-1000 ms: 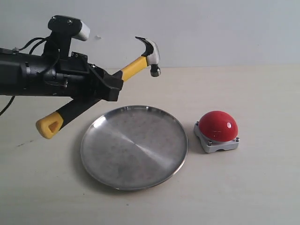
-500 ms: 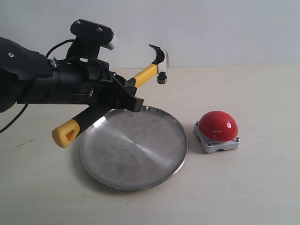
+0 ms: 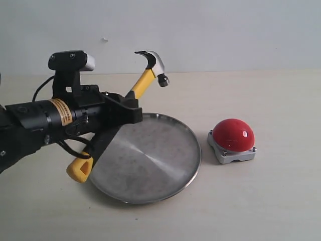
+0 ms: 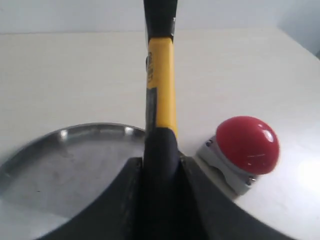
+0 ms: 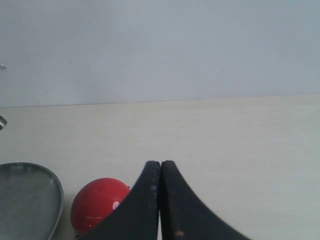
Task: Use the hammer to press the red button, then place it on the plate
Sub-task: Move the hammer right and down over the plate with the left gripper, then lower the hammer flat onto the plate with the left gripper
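The hammer's dark head is pointing up above the rim of the plate (image 3: pixel 165 160), so my left gripper needs to lower the hammer onto the plate before letting go of it.
My left gripper (image 3: pixel 119 116) is shut on the black handle of the hammer (image 3: pixel 143 80), which tilts up over the left rim of the plate (image 3: pixel 165 160). Its metal head points up and away, and its yellow end (image 3: pixel 80 169) hangs low beside the plate's left edge. In the left wrist view the hammer (image 4: pixel 161 75) rises straight out of the left gripper (image 4: pixel 160 162), with the plate (image 4: pixel 60 160) on one side and the red button (image 4: pixel 248 144) on the other. The red button (image 3: pixel 233 134) sits right of the plate, apart from the hammer. My right gripper (image 5: pixel 160 167) is shut and empty, with the red button (image 5: pixel 97 204) beside it.
A pale table (image 3: pixel 281 201) carries everything, and a plain light wall (image 3: pixel 225 30) stands behind it. The left arm's black body (image 3: pixel 45 120) with an orange label stretches in from the left edge. The plate's rim (image 5: pixel 55 192) shows in the right wrist view.
The left arm has dropped and shifted slightly rightward with the hammer. The hammer now stands steeper, its head further left and its yellow end lower by the plate's left edge.
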